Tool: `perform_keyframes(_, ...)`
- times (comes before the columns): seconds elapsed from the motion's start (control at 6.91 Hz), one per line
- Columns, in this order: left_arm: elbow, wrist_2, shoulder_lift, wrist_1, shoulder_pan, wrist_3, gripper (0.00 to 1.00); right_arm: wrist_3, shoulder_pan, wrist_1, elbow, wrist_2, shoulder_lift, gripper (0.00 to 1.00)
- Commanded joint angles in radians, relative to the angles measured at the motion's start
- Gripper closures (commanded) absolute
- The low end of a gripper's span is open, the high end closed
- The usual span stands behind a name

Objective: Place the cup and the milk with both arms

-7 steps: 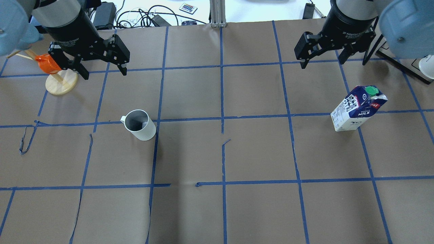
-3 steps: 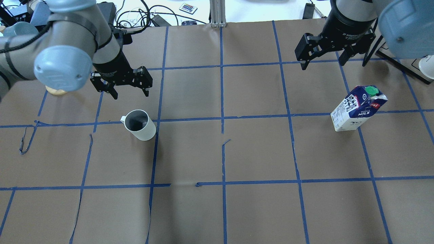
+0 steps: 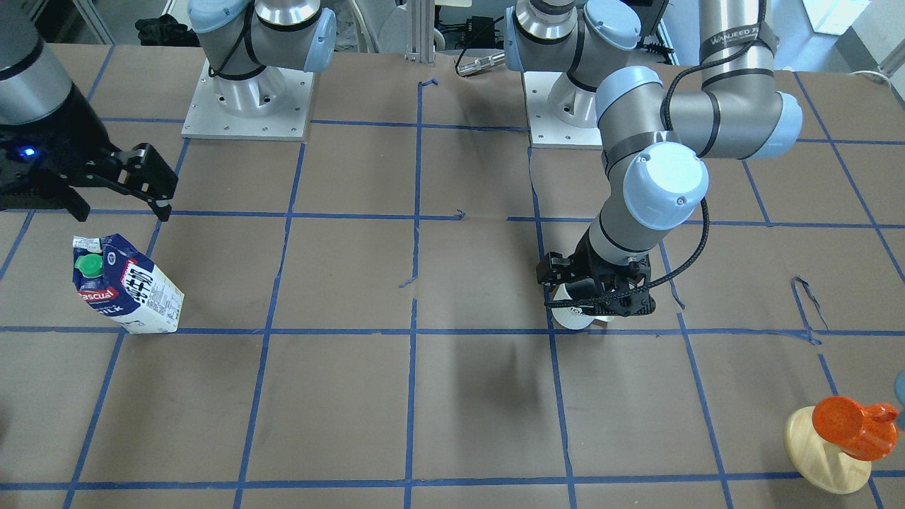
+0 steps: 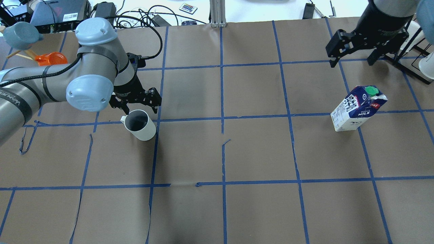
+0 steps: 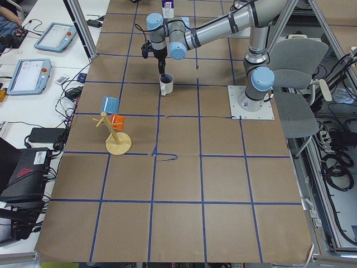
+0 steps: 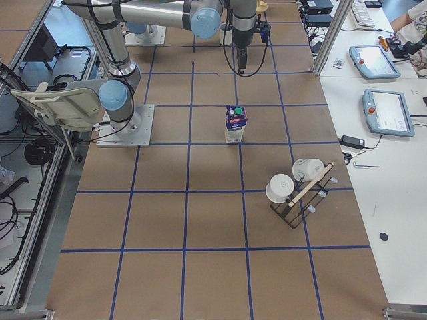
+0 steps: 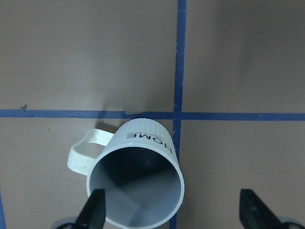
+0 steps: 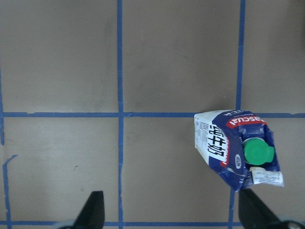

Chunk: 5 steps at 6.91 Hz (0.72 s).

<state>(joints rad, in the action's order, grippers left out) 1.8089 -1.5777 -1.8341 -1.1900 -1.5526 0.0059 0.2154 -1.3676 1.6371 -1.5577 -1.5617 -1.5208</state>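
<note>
I will next use my right gripper to put the blue and white milk beside the cup (image 3: 568, 312), so it will grab the milk by its capped top (image 3: 90, 264).
The white cup (image 4: 139, 125) stands upright left of the table's middle, handle to the left, dark inside. My left gripper (image 4: 140, 109) is open just above and behind its rim; in the left wrist view the cup (image 7: 138, 181) sits near the left fingertip (image 7: 95, 210). It holds nothing. The milk (image 4: 356, 110) stands upright at the right, green cap on top. My right gripper (image 4: 352, 62) is open and empty, high and beyond the carton. The right wrist view shows the milk (image 8: 236, 145) to the right of centre.
An orange cup on a wooden stand (image 4: 51, 58) and a blue cup (image 4: 20, 34) are at the far left. A black rack with white cups (image 6: 297, 187) stands at the right end. Cables and boxes (image 4: 142, 15) lie beyond the far edge.
My left arm has lowered over the cup. My right gripper has shifted to the right. Cup and milk have not moved.
</note>
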Motion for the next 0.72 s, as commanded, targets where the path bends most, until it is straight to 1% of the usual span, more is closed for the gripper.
perform_keyframes(0.0,0.003,-0.005,-0.037,0.004,-0.021,0.005,0.41,0.059,0.108,0.009,-0.002,0.002,0.031,0.00)
perform_keyframes(0.14,0.003,-0.010,-0.042,0.003,-0.024,0.008,0.58,0.091,0.145,0.018,-0.011,-0.003,0.068,0.00)
perform_keyframes(0.29,0.003,-0.010,-0.042,0.003,-0.024,0.008,0.92,0.120,0.183,0.021,-0.039,0.003,0.085,0.00)
perform_keyframes(0.43,0.004,-0.010,-0.040,0.001,-0.024,0.009,1.00,0.124,0.189,0.067,-0.079,0.003,0.094,0.00)
perform_keyframes(0.58,-0.002,-0.011,-0.037,0.003,-0.026,0.005,1.00,0.148,0.191,0.145,-0.132,0.000,0.091,0.00)
